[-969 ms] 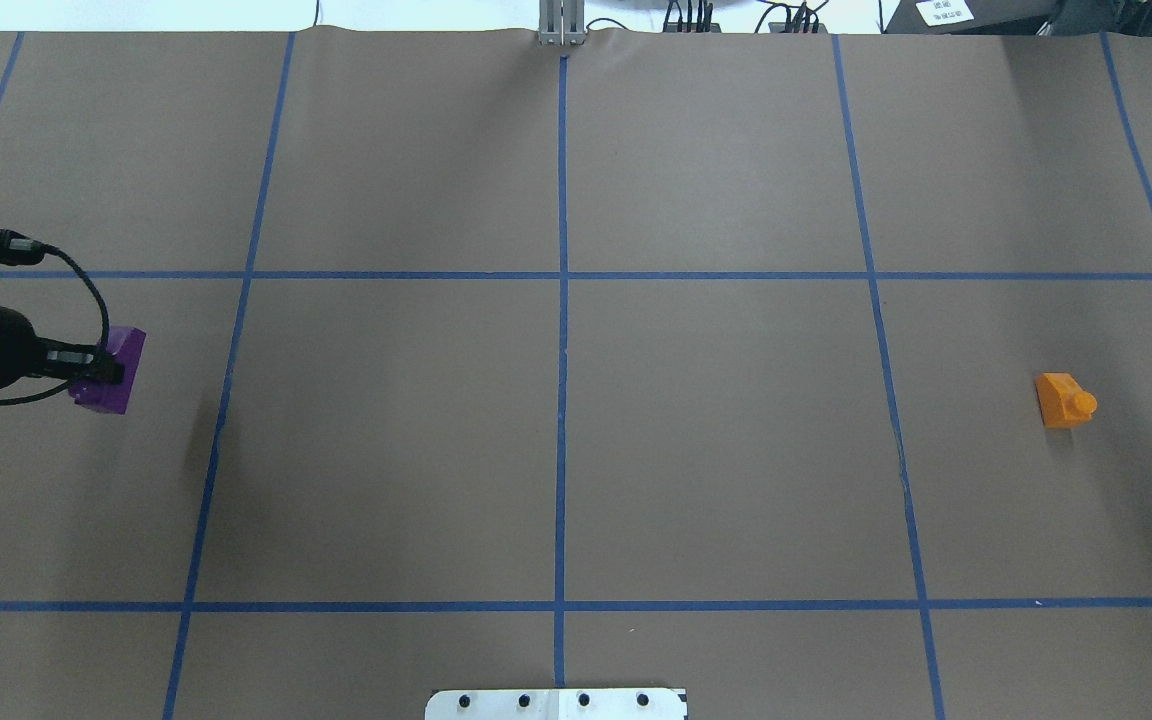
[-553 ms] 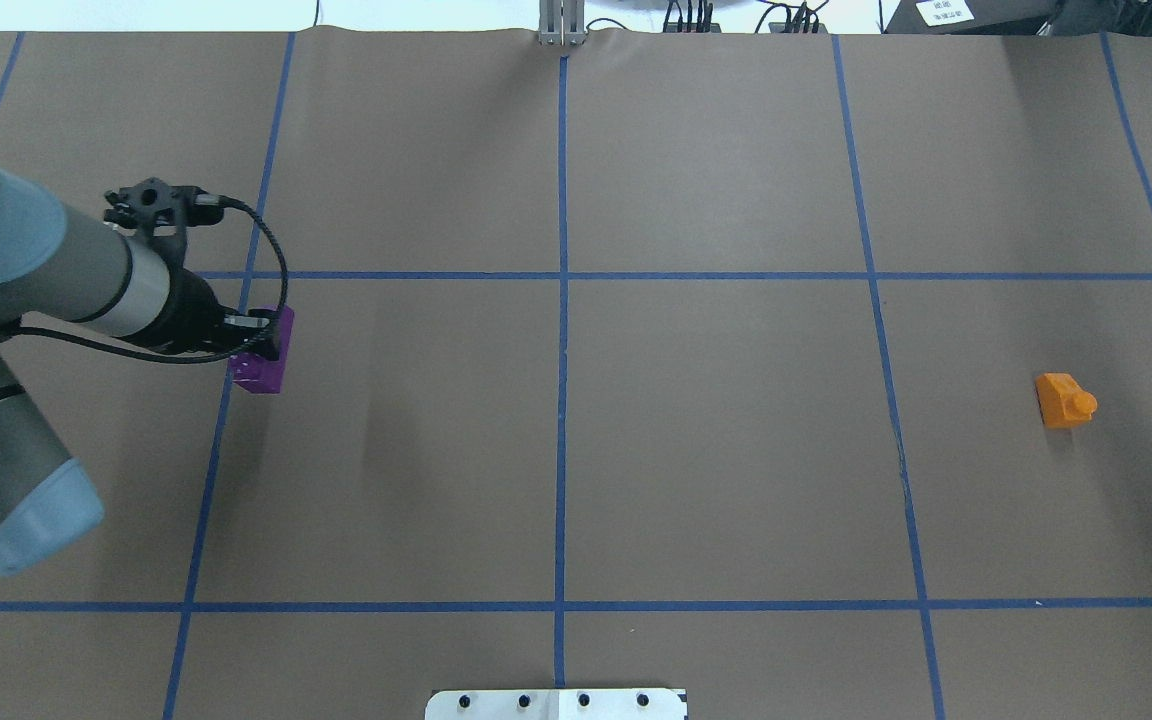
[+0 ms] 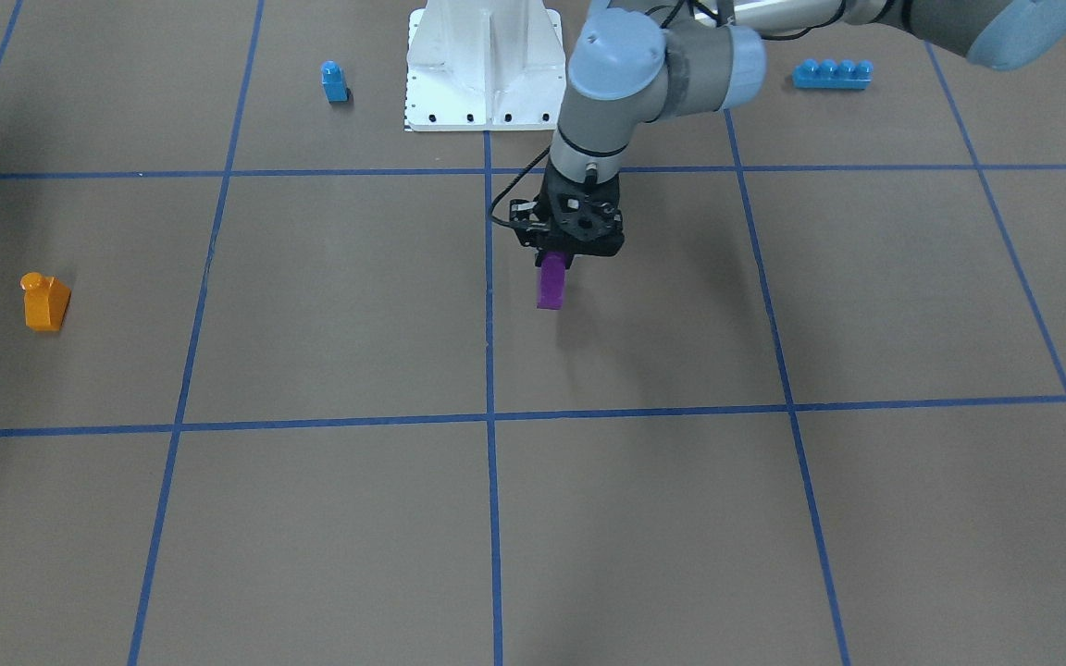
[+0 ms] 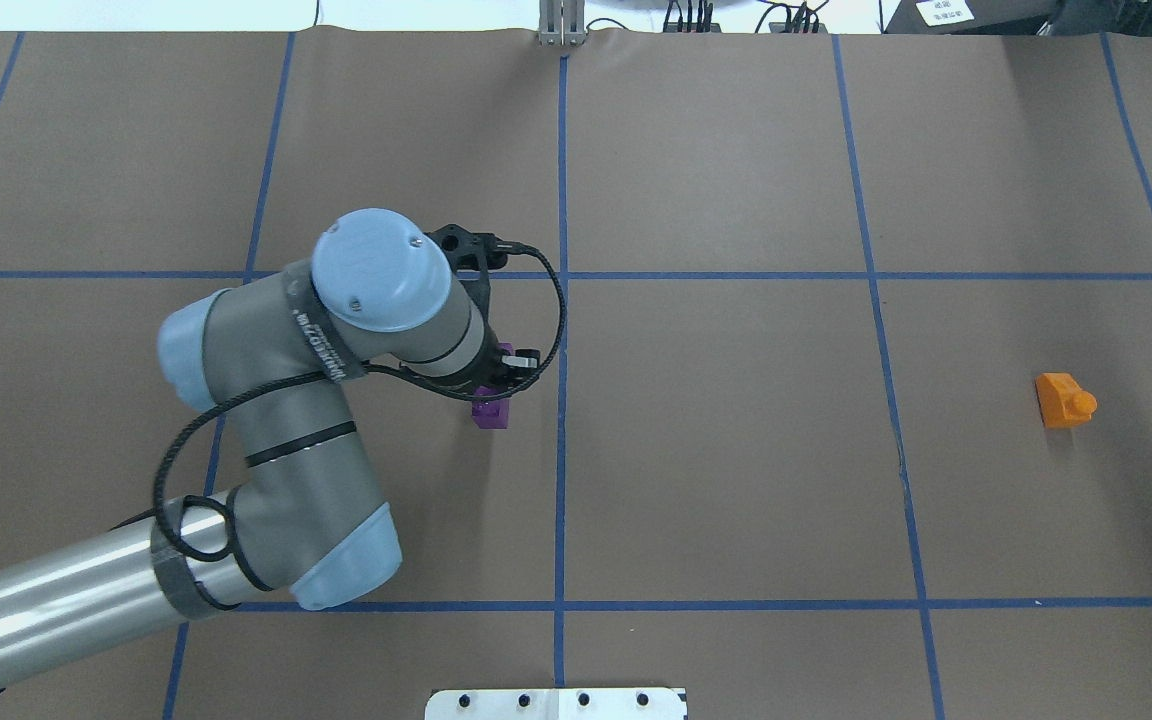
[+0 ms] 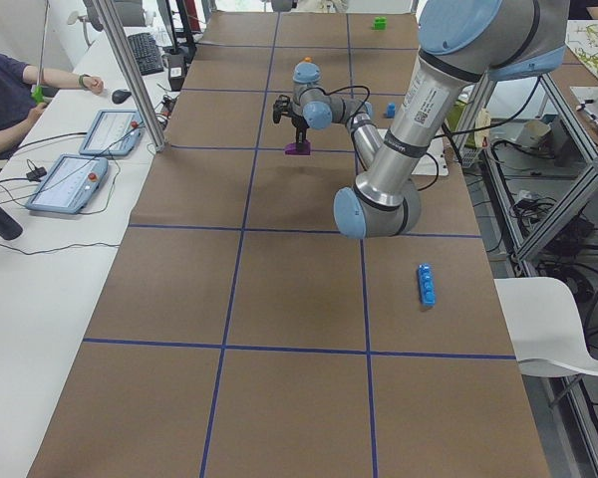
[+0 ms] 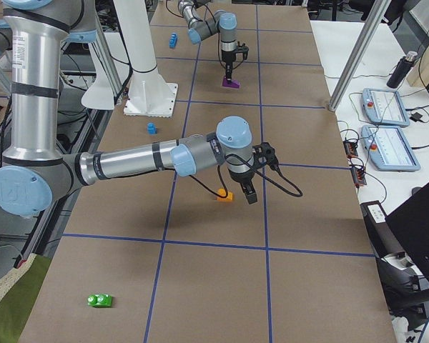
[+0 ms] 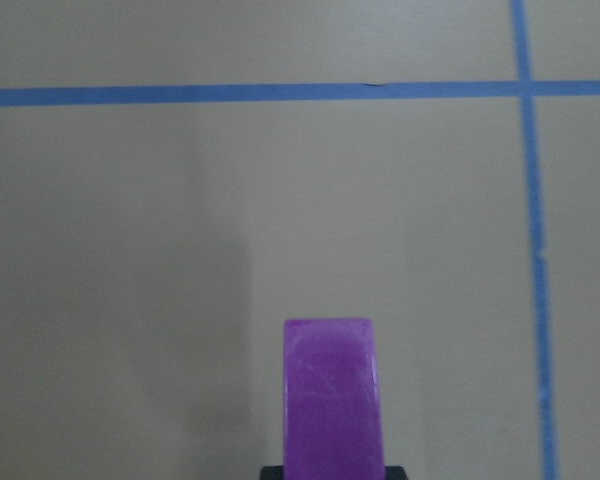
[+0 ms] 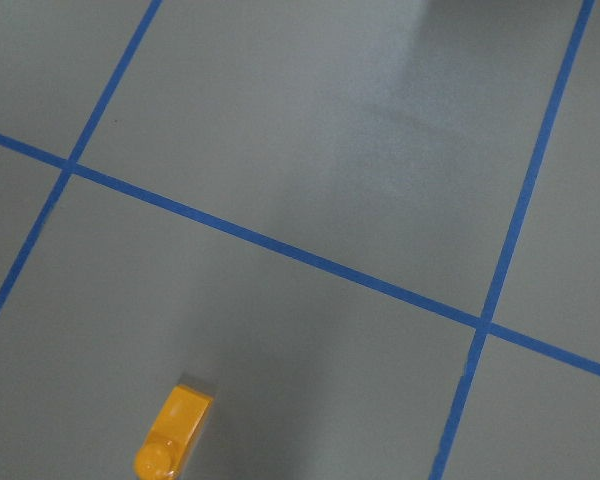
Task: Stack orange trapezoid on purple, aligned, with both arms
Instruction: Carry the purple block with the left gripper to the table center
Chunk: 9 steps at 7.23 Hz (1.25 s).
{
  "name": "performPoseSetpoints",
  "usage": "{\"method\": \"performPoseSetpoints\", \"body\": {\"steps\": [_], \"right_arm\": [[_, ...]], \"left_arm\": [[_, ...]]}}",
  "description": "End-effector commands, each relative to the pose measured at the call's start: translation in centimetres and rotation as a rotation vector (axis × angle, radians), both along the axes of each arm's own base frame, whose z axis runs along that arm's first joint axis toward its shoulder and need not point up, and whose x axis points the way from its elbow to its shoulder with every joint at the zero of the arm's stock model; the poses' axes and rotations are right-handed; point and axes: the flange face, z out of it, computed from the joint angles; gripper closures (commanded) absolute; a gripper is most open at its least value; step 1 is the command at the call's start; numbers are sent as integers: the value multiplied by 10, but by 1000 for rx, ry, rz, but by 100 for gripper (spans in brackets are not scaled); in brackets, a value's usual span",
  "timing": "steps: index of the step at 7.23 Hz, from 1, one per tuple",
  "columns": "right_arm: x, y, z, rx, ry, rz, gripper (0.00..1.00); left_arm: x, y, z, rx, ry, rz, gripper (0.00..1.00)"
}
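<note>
The purple block hovers with its lower end beside the centre blue line [image 3: 489, 323] [image 7: 541, 300], so it's too early to let go of it. My left gripper should first move it about 6 cm across, over the line, and lower it about 5 cm until it rests on the line.
My left gripper [image 3: 559, 259] is shut on the purple block [image 3: 551, 282], holding it by its upper end just beside the centre blue line [image 4: 491, 410]. The left wrist view shows the purple block [image 7: 332, 395] between the fingers, over bare brown paper. The orange trapezoid [image 4: 1064, 400] lies on the table far to the right [image 3: 44, 302], stud pointing sideways. Only the exterior right view shows my right gripper [image 6: 249, 193], which hovers close beside the orange trapezoid [image 6: 225, 196]; I cannot tell whether it is open or shut. In the right wrist view the orange trapezoid [image 8: 172, 435] is at the bottom left.
A small blue block [image 3: 334, 81] and a long blue brick [image 3: 831, 73] lie on either side of the white base pedestal [image 3: 482, 65]. A green block [image 6: 100, 300] lies near the table's right end. A person and tablets [image 5: 75, 184] are at a side table.
My left arm has swept right from the table's left edge to near the centre line, carrying the purple block. The orange trapezoid has not moved.
</note>
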Motion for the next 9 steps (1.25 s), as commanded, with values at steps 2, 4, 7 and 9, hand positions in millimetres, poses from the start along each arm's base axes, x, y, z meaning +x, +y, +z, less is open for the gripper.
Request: {"method": "performPoseSetpoints", "body": {"steps": [2, 4, 7, 9], "right_arm": [[0, 0, 0, -1, 0, 0, 0], [0, 0, 0, -1, -1, -1, 0], [0, 0, -1, 1, -1, 1, 0], [0, -1, -1, 3, 0, 0, 0]], "left_arm": [[61, 11, -18, -18, -36, 8, 100], [67, 11, -17, -37, -43, -2, 100], [80, 5, -20, -33, -62, -13, 100], [80, 5, -20, -32, -62, -12, 100]]}}
